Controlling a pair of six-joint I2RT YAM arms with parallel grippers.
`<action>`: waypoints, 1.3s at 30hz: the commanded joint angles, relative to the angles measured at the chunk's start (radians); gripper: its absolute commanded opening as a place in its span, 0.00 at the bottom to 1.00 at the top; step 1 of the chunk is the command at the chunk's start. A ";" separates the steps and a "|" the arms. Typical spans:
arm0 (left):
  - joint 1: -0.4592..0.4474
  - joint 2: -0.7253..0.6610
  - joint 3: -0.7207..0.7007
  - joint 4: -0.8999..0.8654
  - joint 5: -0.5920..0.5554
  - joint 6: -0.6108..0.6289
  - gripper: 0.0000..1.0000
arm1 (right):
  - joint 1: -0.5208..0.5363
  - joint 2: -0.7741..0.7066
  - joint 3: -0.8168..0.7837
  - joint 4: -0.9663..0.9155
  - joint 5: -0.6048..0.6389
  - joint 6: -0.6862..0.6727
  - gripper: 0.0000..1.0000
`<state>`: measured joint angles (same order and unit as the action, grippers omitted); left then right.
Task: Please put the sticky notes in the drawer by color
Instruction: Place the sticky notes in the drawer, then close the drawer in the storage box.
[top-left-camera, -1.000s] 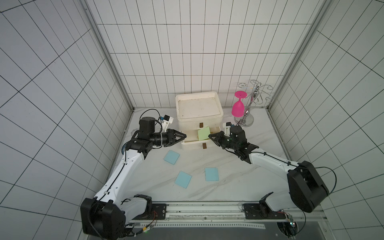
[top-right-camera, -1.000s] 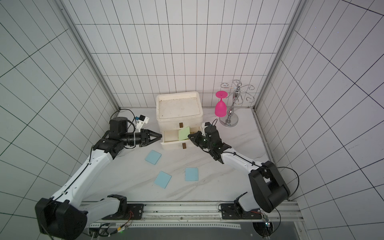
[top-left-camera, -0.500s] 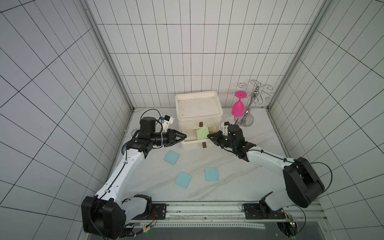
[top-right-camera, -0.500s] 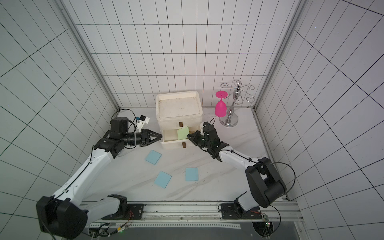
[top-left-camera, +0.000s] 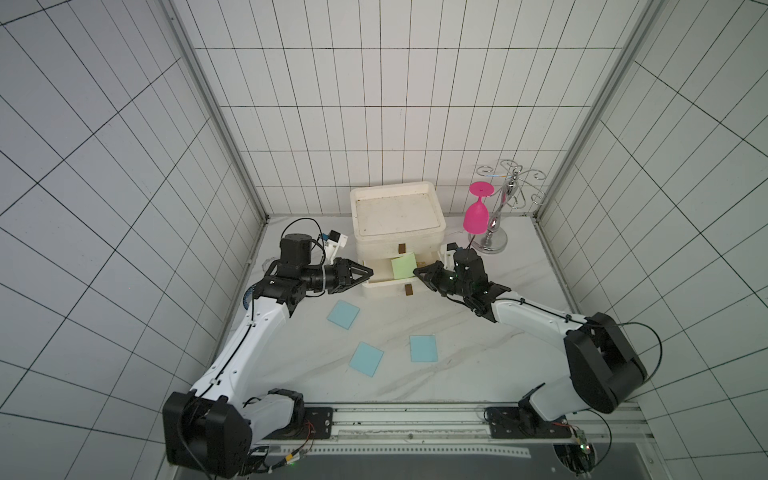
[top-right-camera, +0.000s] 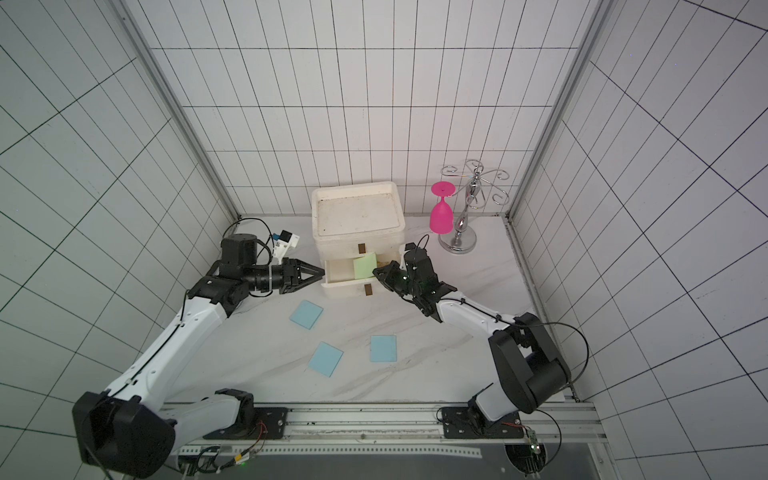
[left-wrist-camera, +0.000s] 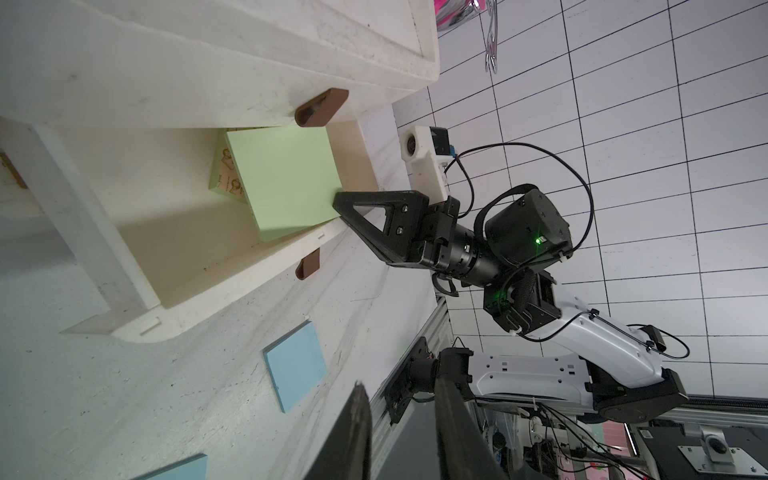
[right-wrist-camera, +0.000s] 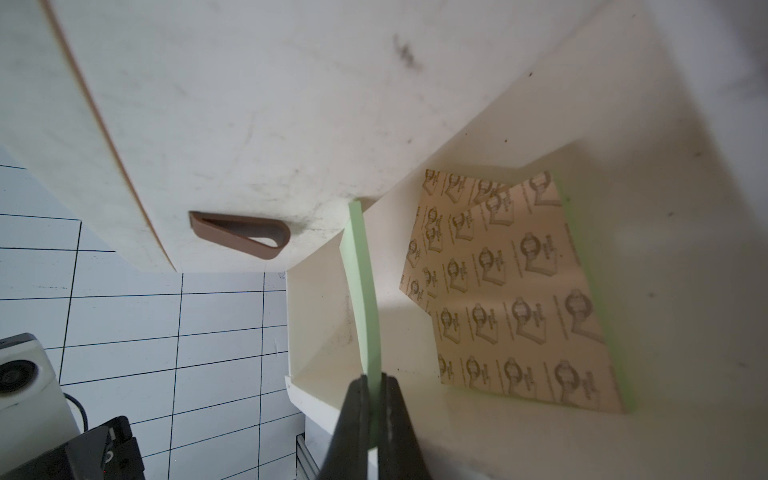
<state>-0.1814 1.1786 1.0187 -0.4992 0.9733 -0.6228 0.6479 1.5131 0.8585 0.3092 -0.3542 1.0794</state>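
My right gripper is holding the light green pad on edge within the open drawer's sides. It needs to open, as the pad would end up inside the drawer.
The off-white drawer (top-left-camera: 397, 232) chest stands at the back, with its bottom drawer pulled out. My right gripper (top-left-camera: 417, 272) is shut on a light green sticky note pad (top-left-camera: 404, 266), which stands on edge over the open drawer. In the right wrist view the green pad (right-wrist-camera: 361, 291) runs edge-on from the shut gripper (right-wrist-camera: 374, 382), and tan printed pads (right-wrist-camera: 511, 291) lie inside the drawer. My left gripper (top-left-camera: 370, 272) hovers at the drawer's left side, slightly open and empty (left-wrist-camera: 399, 380). Three light blue pads (top-left-camera: 343, 314) (top-left-camera: 366, 359) (top-left-camera: 423, 348) lie on the table in front.
A pink wine glass (top-left-camera: 476, 214) hangs upside down on a chrome rack (top-left-camera: 496, 232) right of the chest. Tiled walls close in three sides. The arms' base rail (top-left-camera: 407, 419) runs along the table's front edge.
My right gripper has edged slightly toward the drawer with the green pad. The left arm and the blue pads have not moved.
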 joint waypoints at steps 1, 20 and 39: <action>-0.003 0.003 0.011 -0.003 0.008 0.015 0.30 | 0.001 -0.008 0.054 0.019 0.027 -0.024 0.02; -0.001 0.019 0.039 -0.037 -0.010 0.032 0.30 | 0.001 -0.126 0.096 -0.191 0.089 -0.159 0.44; -0.097 0.638 0.944 -0.437 -0.546 0.182 0.30 | 0.135 -0.401 -0.026 -0.544 0.312 -0.450 0.39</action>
<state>-0.2554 1.7359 1.8599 -0.8238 0.5671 -0.5011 0.7471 1.1149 0.8757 -0.1890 -0.0887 0.6861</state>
